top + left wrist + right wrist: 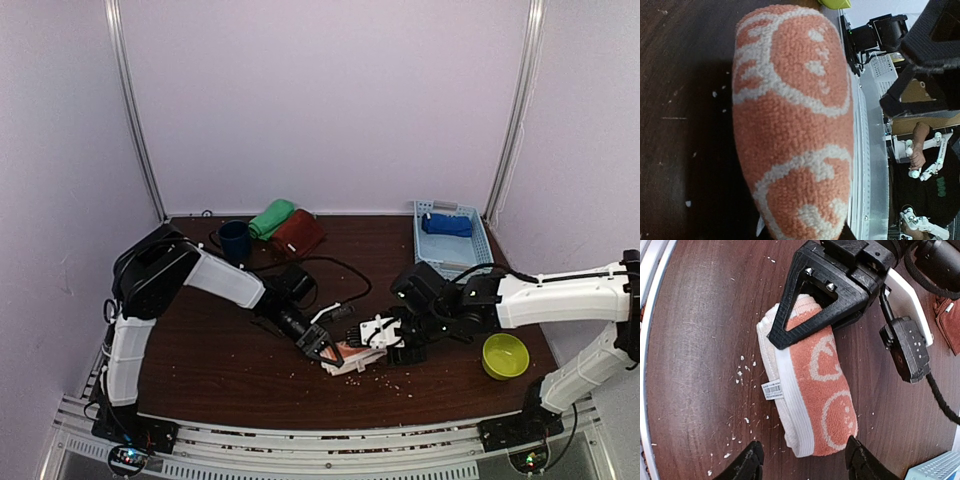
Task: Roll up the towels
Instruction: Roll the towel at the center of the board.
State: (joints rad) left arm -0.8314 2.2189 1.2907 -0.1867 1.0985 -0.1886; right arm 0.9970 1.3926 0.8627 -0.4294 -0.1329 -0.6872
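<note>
My right gripper grabs the rolled orange towel across its loose end [373, 354] [822, 432] next, opposite my left gripper, to take it over and lay it in the basket.
The orange towel with white bunny print [352, 357] is held rolled above the dark table near the front. It fills the left wrist view [795, 125]. My left gripper [318, 346] is shut on the roll's left end, and its black finger [815, 300] lies over that end in the right wrist view. My right gripper [805, 466] is open, its fingertips [752, 465] straddling the roll's other end [812, 390] without touching it. The rolled green towel [271, 218] and the maroon towel [297, 235] lie at the back. The blue towel [446, 225] lies in the basket.
A navy mug [235, 240] stands at the back left beside the green towel. The pale blue basket [478, 252] is at the back right. A yellow-green bowl [504, 355] sits at the front right. Black cables [330, 265] cross the middle. White lint [742, 390] dots the table.
</note>
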